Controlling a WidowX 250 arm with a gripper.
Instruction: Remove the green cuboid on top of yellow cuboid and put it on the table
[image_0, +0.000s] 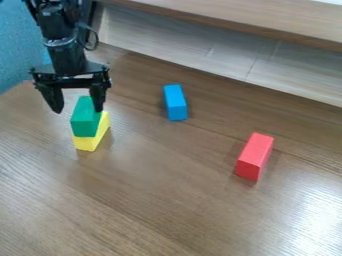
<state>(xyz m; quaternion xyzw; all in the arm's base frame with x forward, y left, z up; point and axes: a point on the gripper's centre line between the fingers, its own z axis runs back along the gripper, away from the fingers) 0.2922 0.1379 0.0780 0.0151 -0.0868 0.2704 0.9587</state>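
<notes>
My gripper will next remove the green cuboid (85, 120) from the yellow cuboid, grabbing its two long sides.
The black gripper (79, 104) hangs at the upper left of the camera view, its two fingers spread apart. It is at the back end of the green cuboid (85, 120), one finger to the left of it and the other at its right side; whether that finger touches it I cannot tell. The green cuboid lies on top of the yellow cuboid (92, 140), whose front and right side show below it. The yellow cuboid rests on the wooden table (153, 185).
A blue cuboid (175, 102) lies on the table right of the gripper. Farther right and nearer the front is a red cuboid (254, 156). A raised wooden ledge (234, 22) runs along the back, and a blue surface (20, 45) is at the upper left.
</notes>
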